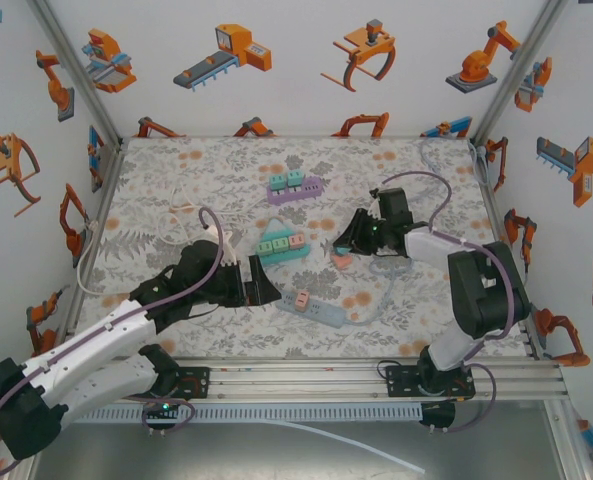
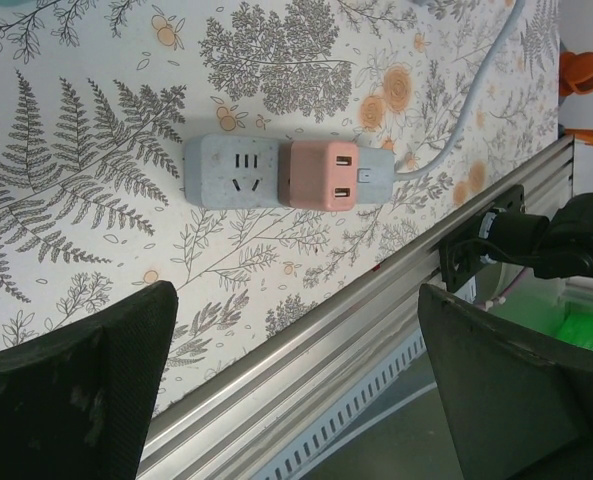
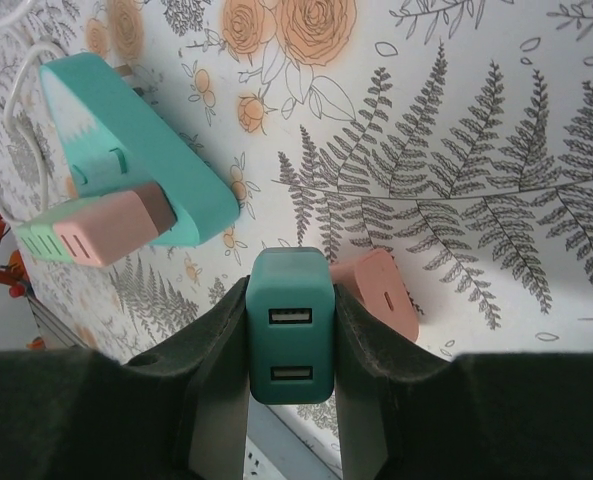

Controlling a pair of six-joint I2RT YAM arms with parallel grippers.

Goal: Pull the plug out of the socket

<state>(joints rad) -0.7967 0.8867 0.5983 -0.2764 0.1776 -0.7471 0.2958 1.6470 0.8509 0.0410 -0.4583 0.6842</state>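
Observation:
I need to release the dark teal plug [image 3: 291, 335] from my right gripper. Open cloth shows beyond that plug, beside the loose pink plug, so the teal plug would end up on the cloth.
My right gripper [image 3: 291, 400] is shut on a dark teal plug [image 3: 291, 335] with two USB ports, held above the table and apart from the teal socket strip [image 3: 126, 140]. That strip lies to the upper left with a pink and a green plug [image 3: 96, 228] still in it. A loose pink plug [image 3: 381, 290] lies on the cloth just beyond the held plug. In the top view my right gripper [image 1: 344, 243] hovers right of the teal strip [image 1: 281, 245]. My left gripper [image 2: 296, 390] stands wide open with nothing between its fingers, near a grey-blue socket strip [image 2: 238, 172] that carries a pink USB plug [image 2: 323, 173].
A purple socket strip [image 1: 294, 185] lies toward the back of the floral cloth. The grey-blue strip [image 1: 311, 305] and its white cable [image 2: 476, 90] lie close to the aluminium front rail [image 2: 306, 370]. White cables trail at the left [image 1: 191, 225].

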